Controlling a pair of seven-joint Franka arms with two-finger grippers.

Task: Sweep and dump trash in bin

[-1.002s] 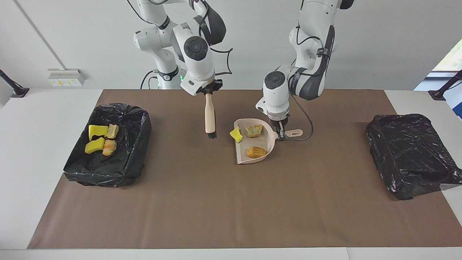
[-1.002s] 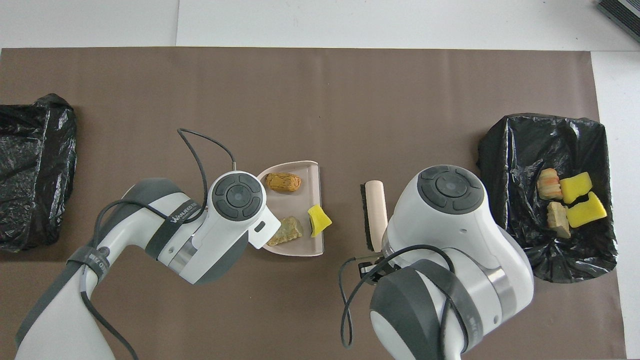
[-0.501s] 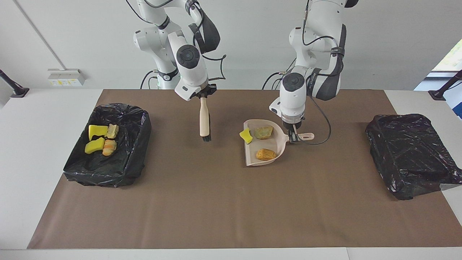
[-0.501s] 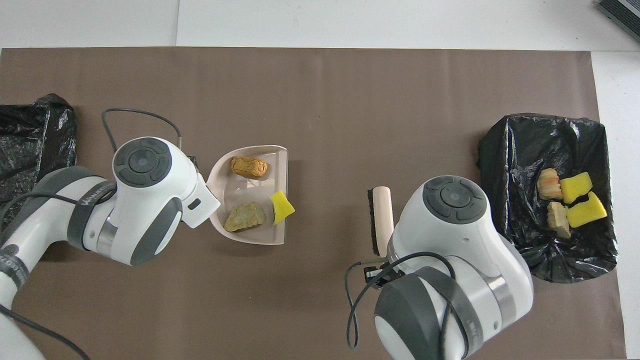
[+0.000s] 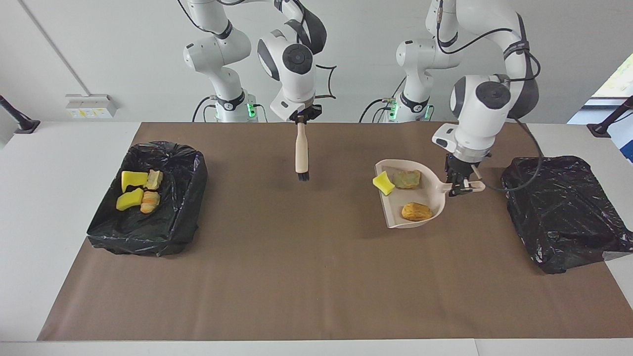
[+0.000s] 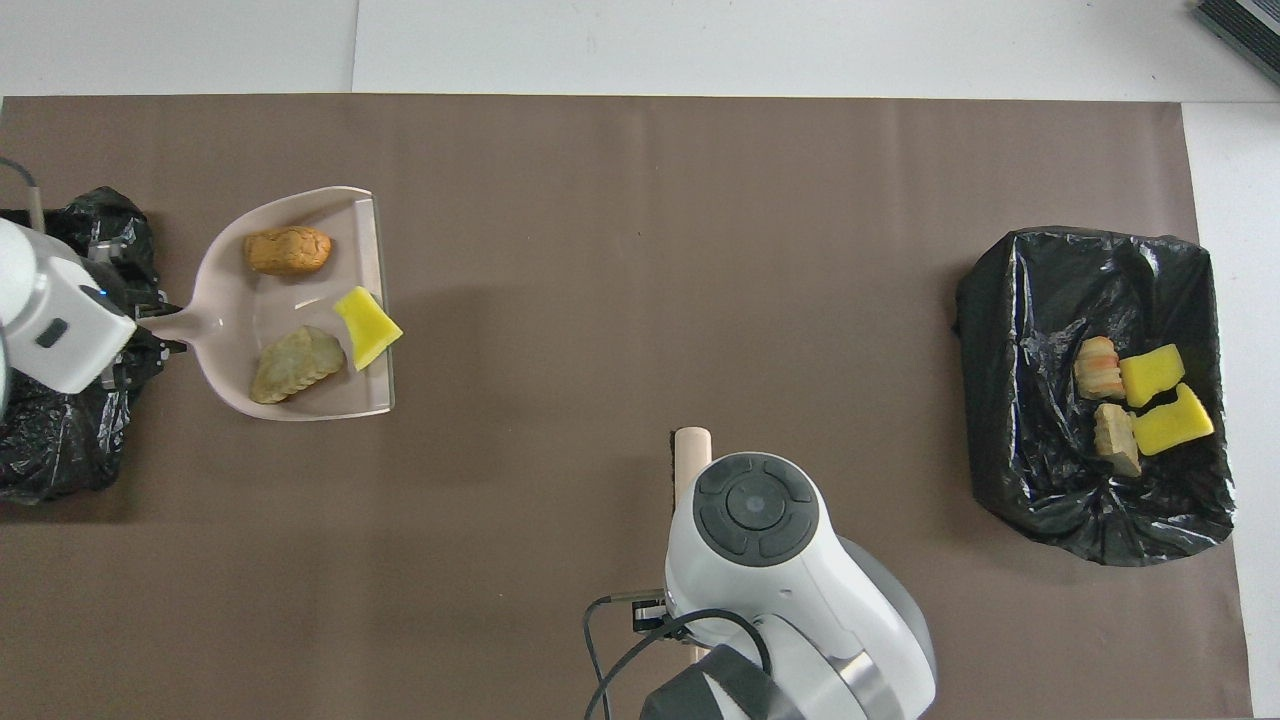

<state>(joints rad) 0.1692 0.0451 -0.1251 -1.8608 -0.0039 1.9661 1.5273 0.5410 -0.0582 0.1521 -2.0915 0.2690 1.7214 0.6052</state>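
The beige brush still hangs above the brown mat in the overhead view, so it's too early for my right gripper to let go of the brush. I should lower it about 10 cm first, then open the gripper.
My left gripper [image 5: 460,185] is shut on the handle of the pale pink dustpan [image 5: 395,203], which hangs level just above the brown mat. Three pieces of trash lie in the pan: a yellow sponge piece [image 5: 383,183] at its open lip, a greenish-tan lump [image 5: 407,179] and an orange lump [image 5: 416,211]. From overhead, the dustpan [image 6: 235,310] sits beside the black-bagged bin [image 6: 55,440] at the left arm's end, with the left gripper [image 6: 140,335] over that bin's edge. My right gripper [image 5: 301,118] is shut on the beige brush [image 5: 301,151], which hangs bristles down over the mat's middle.
A second black-bagged bin [image 5: 163,222] at the right arm's end holds several scraps, yellow sponge [image 6: 1150,375] and tan lumps [image 6: 1113,436]. From overhead, the right arm's wrist [image 6: 755,510] hides all but the brush's tip [image 6: 692,445]. Brown mat [image 5: 296,277] covers the table.
My left arm has carried the loaded dustpan from the mat's middle toward the bin at the left arm's end. My right arm has drawn the brush back toward me.
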